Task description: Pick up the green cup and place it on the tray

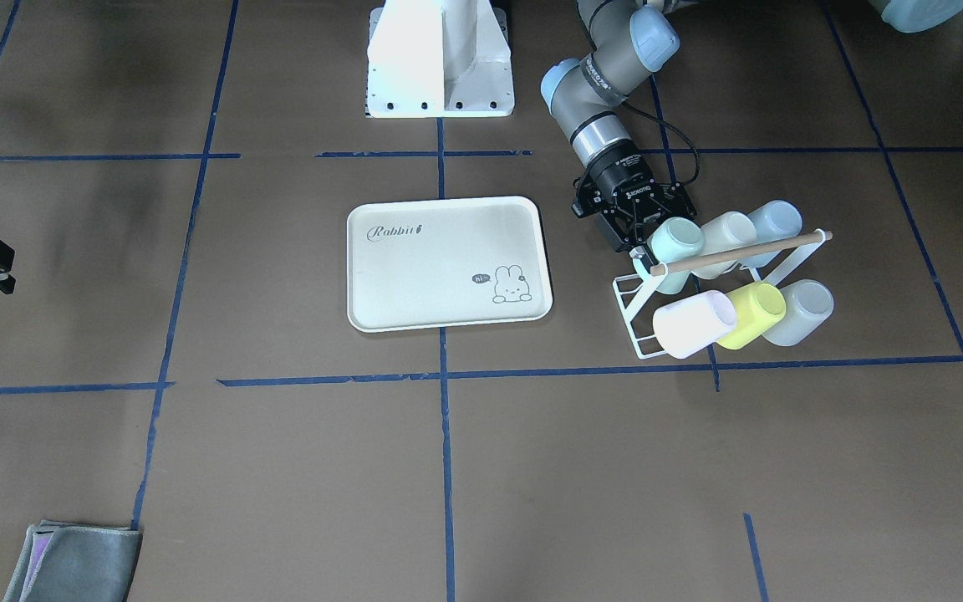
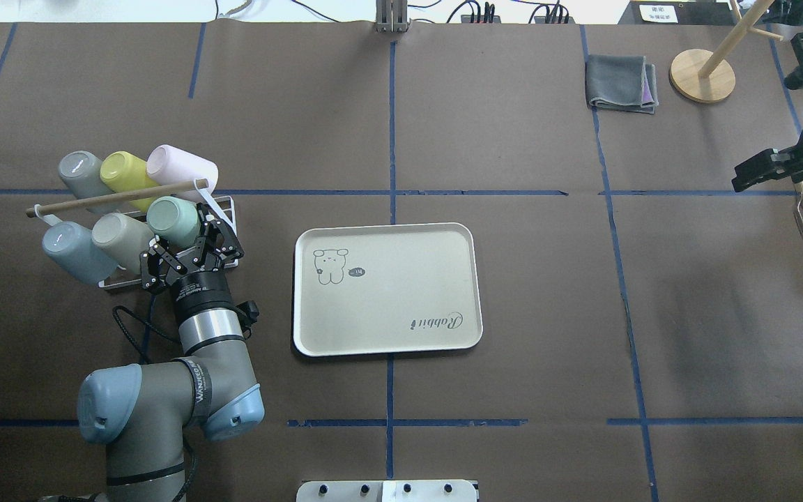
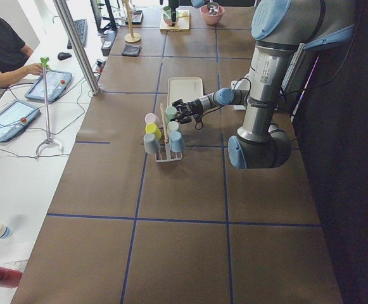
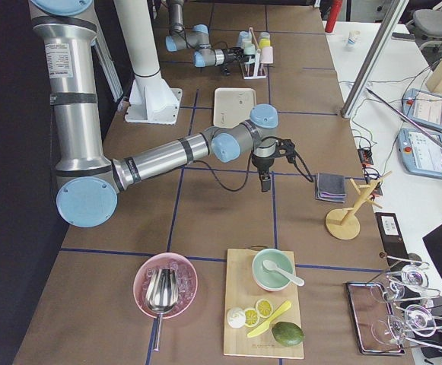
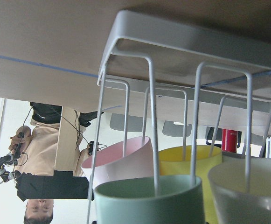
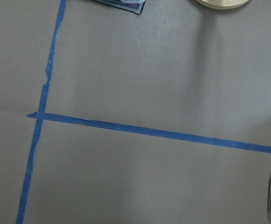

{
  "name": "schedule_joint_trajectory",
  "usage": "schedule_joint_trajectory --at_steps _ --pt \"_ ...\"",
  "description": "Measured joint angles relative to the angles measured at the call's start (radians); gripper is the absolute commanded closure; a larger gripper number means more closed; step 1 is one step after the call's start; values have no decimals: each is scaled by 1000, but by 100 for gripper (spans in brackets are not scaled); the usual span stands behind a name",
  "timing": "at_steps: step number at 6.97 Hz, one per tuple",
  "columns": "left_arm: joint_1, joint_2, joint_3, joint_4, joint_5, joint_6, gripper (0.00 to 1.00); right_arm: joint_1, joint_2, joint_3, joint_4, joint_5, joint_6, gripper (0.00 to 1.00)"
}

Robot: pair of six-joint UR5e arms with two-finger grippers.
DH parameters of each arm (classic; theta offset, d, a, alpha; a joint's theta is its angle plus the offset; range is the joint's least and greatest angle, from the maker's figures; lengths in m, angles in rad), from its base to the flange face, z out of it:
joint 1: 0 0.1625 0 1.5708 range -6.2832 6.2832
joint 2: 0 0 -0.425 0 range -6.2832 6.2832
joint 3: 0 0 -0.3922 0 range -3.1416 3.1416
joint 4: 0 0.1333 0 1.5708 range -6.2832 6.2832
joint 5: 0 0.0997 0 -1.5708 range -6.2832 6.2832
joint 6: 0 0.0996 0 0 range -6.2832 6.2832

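I need to set the green cup on the cream tray (image 1: 438,266), so I should next pick the cup up by its closed base end (image 1: 680,236) with my left gripper.
The green cup (image 2: 173,219) is a pale mint tumbler hanging tilted upside down on the white wire rack (image 2: 226,206), at the end of the near row closest to the tray. It also shows in the front view (image 1: 675,244) and close up in the left wrist view (image 5: 149,200). My left gripper (image 2: 189,236) is closed on the cup, with its jaws on either side of the cup's closed end; the cup still rests on the rack. The cream Rabbit tray (image 2: 387,307) lies flat at the table's middle. My right gripper (image 2: 750,174) hangs far right, is closed and holds nothing.
Other cups fill the rack: cream (image 2: 119,233), blue-grey (image 2: 70,245), pink (image 2: 182,166), yellow-green (image 2: 123,171) and grey (image 2: 79,171). A wooden dowel (image 2: 109,199) runs over the rack. A folded grey cloth (image 2: 621,84) and a wooden stand (image 2: 702,75) sit far right.
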Motion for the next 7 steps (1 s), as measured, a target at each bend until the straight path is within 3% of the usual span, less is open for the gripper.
schedule_joint_trajectory --at_steps 7 --pt "-9 76 -158 46 11 50 85 -2 0 1 0 0 5 0"
